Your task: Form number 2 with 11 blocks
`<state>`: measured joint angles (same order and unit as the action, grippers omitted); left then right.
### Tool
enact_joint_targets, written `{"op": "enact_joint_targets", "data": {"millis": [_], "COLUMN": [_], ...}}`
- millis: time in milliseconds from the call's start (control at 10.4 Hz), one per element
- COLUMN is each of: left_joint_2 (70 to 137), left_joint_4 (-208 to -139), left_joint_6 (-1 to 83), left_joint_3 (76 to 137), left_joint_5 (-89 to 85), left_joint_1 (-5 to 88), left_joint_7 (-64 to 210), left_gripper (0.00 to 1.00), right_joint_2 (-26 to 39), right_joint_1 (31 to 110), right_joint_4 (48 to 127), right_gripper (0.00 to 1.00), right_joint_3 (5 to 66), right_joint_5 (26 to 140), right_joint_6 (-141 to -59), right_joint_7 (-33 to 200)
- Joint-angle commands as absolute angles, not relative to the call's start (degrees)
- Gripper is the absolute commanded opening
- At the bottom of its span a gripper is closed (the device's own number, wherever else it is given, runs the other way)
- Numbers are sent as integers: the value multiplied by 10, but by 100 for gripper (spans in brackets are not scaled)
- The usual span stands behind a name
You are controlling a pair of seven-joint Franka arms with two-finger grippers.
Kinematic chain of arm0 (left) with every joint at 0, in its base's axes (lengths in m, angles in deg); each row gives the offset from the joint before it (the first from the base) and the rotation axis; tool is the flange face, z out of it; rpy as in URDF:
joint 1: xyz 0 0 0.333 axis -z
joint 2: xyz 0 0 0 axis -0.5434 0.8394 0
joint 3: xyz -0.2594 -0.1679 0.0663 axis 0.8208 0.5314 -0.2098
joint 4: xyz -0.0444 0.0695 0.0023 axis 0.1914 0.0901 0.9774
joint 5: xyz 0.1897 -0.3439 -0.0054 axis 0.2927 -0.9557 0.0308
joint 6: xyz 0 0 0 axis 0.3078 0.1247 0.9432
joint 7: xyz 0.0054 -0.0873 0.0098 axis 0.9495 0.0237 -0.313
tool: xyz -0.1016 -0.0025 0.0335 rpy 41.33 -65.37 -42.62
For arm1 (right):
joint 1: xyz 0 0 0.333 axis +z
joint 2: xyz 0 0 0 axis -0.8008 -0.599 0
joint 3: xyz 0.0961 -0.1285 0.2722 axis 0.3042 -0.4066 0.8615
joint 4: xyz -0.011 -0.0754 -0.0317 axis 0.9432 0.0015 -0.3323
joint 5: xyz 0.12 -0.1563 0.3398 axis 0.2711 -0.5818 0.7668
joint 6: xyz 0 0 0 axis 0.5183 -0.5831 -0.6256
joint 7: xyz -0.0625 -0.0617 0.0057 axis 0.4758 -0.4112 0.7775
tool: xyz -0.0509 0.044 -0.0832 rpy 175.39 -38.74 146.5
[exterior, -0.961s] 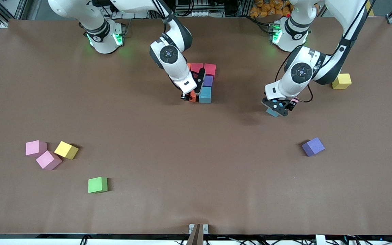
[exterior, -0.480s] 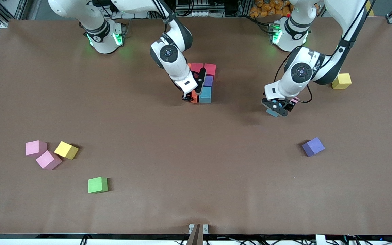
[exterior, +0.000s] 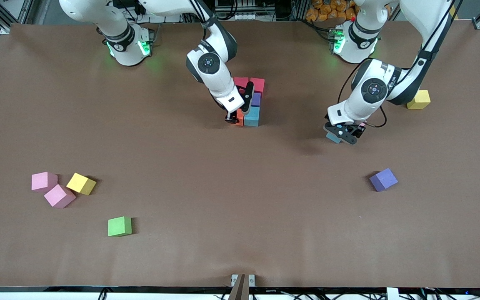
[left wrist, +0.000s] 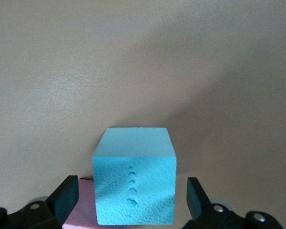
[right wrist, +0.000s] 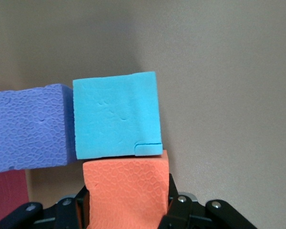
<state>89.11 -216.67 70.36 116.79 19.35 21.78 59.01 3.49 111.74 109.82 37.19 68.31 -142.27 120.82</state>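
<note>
My left fingers are down beside the light blue block's sides, near the pink block (left wrist: 78, 210), and should close on it.
My right gripper (exterior: 232, 118) is shut on an orange block (right wrist: 126, 191), which touches the side of a light blue block (right wrist: 117, 114) toward the right arm's end. That light blue block (exterior: 251, 116) is the nearest to the front camera in a cluster with a purple block (exterior: 256, 98) and two crimson blocks (exterior: 257, 85). My left gripper (left wrist: 132, 200) is open low over the table. A second light blue block (left wrist: 133, 183) sits between its fingers with a gap on each side. A pink block (left wrist: 78, 210) lies against it.
Loose blocks lie about: two pink ones (exterior: 44, 181) and a yellow one (exterior: 81, 183) together near the right arm's end, a green one (exterior: 119, 226) nearer the camera, a purple one (exterior: 383, 179) and a yellow one (exterior: 418, 99) toward the left arm's end.
The right gripper has slid the orange block a little closer against the light blue block. The left gripper has shifted slightly toward its own end of the table, still open.
</note>
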Motion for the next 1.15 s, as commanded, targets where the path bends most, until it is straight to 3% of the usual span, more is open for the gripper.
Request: {"op": "enact_joint_targets", "data": {"millis": [0, 192, 288, 384, 480, 673, 961, 1057], "left_joint_2": [889, 891, 893, 895, 898, 905, 902, 899], "left_joint_4": [-2174, -2174, -2174, -2174, -2173, -2172, -2171, -2169], "left_joint_6": [715, 715, 715, 715, 715, 721, 720, 720], "left_joint_3": [1169, 1169, 1169, 1169, 1169, 1169, 1169, 1169], "left_joint_5": [192, 192, 192, 192, 192, 191, 192, 192], "left_joint_1": [215, 216, 215, 216, 216, 216, 216, 216], "left_joint_7": [591, 591, 591, 591, 591, 592, 591, 591], "left_gripper": [100, 100, 100, 100, 100, 96, 59, 53], "right_joint_2": [27, 22, 22, 22, 22, 22, 35, 48], "right_joint_1": [1130, 1132, 1132, 1132, 1133, 1133, 1132, 1131], "right_joint_4": [1098, 1098, 1098, 1098, 1098, 1096, 1094, 1094], "right_gripper": [19, 25, 44, 85, 100, 100, 100, 100], "right_joint_3": [367, 367, 367, 367, 367, 367, 367, 367], "right_joint_5": [694, 695, 695, 696, 697, 697, 697, 697], "right_joint_6": [-1438, -1445, -1445, -1445, -1445, -1445, -1437, -1415], "right_joint_7": [1221, 1221, 1213, 1212, 1210, 1210, 1199, 1199]}}
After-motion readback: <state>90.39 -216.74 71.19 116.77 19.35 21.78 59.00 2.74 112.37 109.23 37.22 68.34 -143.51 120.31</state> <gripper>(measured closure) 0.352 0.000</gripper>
